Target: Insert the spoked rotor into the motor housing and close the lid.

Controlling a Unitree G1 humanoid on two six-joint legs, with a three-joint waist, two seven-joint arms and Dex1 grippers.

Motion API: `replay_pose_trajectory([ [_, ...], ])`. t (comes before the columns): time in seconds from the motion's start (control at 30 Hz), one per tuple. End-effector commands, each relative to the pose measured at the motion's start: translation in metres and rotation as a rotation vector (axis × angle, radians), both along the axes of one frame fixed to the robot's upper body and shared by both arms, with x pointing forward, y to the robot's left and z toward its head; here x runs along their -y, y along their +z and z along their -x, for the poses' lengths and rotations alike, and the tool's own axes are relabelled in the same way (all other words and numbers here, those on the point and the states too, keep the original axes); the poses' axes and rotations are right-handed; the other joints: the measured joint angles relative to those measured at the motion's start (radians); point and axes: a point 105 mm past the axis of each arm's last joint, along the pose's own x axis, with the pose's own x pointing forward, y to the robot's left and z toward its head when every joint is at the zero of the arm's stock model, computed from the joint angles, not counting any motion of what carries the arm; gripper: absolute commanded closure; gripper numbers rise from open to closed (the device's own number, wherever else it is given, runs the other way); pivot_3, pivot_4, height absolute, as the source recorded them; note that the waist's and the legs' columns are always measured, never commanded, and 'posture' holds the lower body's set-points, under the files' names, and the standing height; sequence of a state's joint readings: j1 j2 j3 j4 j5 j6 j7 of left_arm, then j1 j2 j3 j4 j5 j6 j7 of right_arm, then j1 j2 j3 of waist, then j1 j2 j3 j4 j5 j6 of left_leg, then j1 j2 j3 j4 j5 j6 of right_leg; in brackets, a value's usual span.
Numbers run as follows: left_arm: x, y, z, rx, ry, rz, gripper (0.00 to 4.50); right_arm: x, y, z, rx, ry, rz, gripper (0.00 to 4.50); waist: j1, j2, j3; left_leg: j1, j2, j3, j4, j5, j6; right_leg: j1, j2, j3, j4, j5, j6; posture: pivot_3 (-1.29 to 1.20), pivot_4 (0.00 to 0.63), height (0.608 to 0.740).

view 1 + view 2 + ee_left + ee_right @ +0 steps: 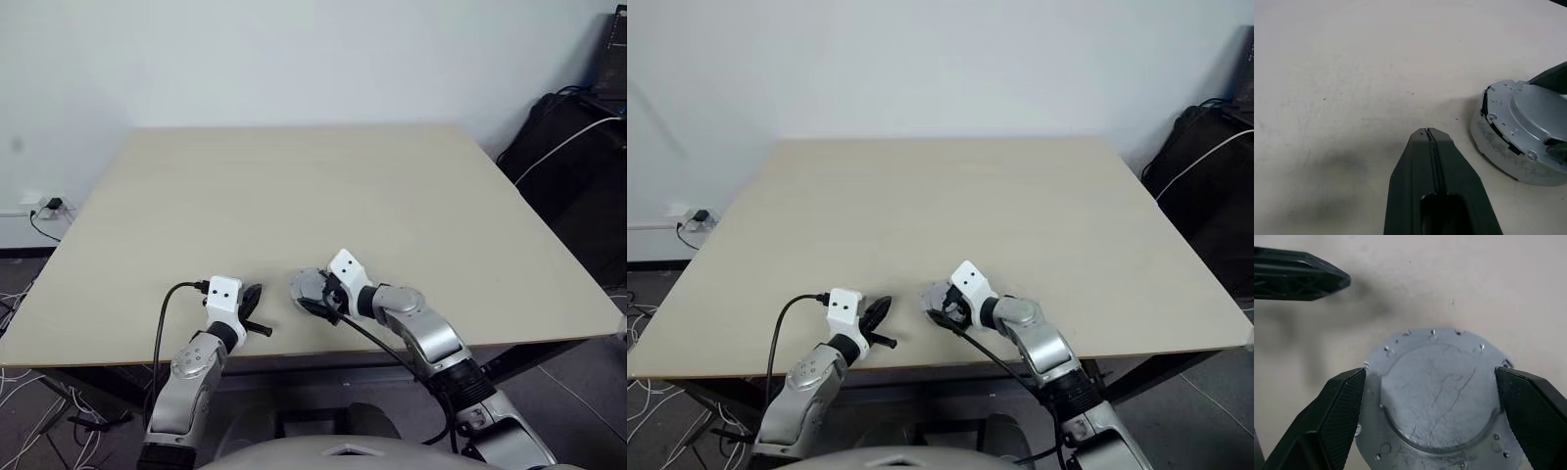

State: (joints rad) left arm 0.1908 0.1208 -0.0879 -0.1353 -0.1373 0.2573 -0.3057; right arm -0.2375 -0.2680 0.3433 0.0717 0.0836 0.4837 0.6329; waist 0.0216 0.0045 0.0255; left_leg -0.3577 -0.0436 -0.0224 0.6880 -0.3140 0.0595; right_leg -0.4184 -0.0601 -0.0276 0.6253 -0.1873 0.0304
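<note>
My right gripper is going to grab the grey round motor (295, 287) (1432, 334) by the raised round part in its middle next, to pick it up off the table.
The lid (1435, 391), a plain silver-grey disc, lies flat on top of a low round metal body (1498, 156) near the table's front edge. The spoked rotor and the motor housing are hidden beneath it. My right gripper (1430, 377) is open, one black finger (1337, 411) on each side of the lid, gripping nothing. In the left eye view the lid (308, 287) sits just left of the right gripper (319, 296), under its fingers. My left gripper (253, 297) is shut and empty, resting a short way to the left of the lid (1535, 115). The left gripper's closed tip (1428, 137) points past the lid.
The pale wooden table (294, 186) stretches far ahead and to both sides. Its front edge runs just below the grippers. Black bags and cables (578, 147) stand off the table's right side. A wall socket with plugs (44, 208) is low on the left.
</note>
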Motion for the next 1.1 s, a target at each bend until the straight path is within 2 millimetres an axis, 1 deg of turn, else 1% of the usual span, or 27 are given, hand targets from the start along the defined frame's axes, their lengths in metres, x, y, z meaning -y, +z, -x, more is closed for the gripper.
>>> replay_pose_trajectory([
  [0.03,0.002,0.017,-0.006,0.066,-0.008,0.010,4.50,0.001,0.012,-0.012,0.053,-0.021,-0.014,0.03,-0.001,0.000,0.000,0.000,0.000,0.000,0.000,0.000,0.000,0.000,0.000,0.000,0.000,0.000,0.000,0.00,0.000,0.740],
  [0.13,0.003,0.018,-0.006,0.068,-0.008,0.011,4.50,0.003,0.011,-0.014,0.063,-0.037,-0.006,0.03,-0.001,0.000,0.000,0.000,0.000,0.000,0.000,0.000,0.000,0.000,0.000,0.000,0.000,0.000,0.000,0.00,0.000,0.740],
  [0.23,0.002,0.018,-0.006,0.068,-0.007,0.011,4.50,0.002,0.014,-0.013,0.061,-0.041,-0.037,0.67,-0.002,0.000,0.000,0.000,0.000,0.000,0.000,0.000,0.000,0.000,0.000,0.000,0.000,0.000,0.000,0.00,0.000,0.740],
  [0.3,0.002,0.017,-0.006,0.067,-0.007,0.010,4.50,0.001,0.017,-0.012,0.069,-0.042,-0.048,1.28,-0.002,0.000,0.000,0.000,0.000,0.000,0.000,0.000,0.000,0.000,0.000,0.000,0.000,0.000,0.000,0.00,0.000,0.740],
  [0.43,0.002,0.017,-0.006,0.064,-0.007,0.010,4.50,0.000,0.020,-0.011,0.086,-0.045,-0.059,1.31,-0.001,0.000,0.000,0.000,-0.001,0.000,0.000,0.000,0.000,0.000,0.000,0.000,0.000,0.000,0.000,0.00,0.000,0.740],
  [0.67,0.002,0.016,-0.006,0.062,-0.008,0.011,4.50,-0.002,0.020,-0.010,0.093,-0.051,-0.051,1.31,-0.001,0.000,0.000,0.000,0.000,0.000,0.000,0.000,0.000,0.000,0.000,0.000,0.000,0.000,0.000,0.00,0.000,0.740],
  [0.8,0.003,0.017,-0.006,0.064,-0.007,0.011,4.50,-0.004,0.018,-0.009,0.089,-0.045,-0.027,1.31,-0.001,0.000,0.000,0.000,0.000,0.000,0.000,0.000,0.000,0.000,0.000,0.000,0.000,0.000,0.000,0.00,0.000,0.740],
  [1.1,0.003,0.017,-0.007,0.068,-0.001,0.013,4.50,-0.002,0.010,-0.011,0.068,-0.061,0.041,1.31,-0.002,0.000,0.000,0.001,0.000,0.000,0.000,0.000,0.000,0.001,0.000,0.000,0.000,0.000,0.000,0.00,0.000,0.740],
])
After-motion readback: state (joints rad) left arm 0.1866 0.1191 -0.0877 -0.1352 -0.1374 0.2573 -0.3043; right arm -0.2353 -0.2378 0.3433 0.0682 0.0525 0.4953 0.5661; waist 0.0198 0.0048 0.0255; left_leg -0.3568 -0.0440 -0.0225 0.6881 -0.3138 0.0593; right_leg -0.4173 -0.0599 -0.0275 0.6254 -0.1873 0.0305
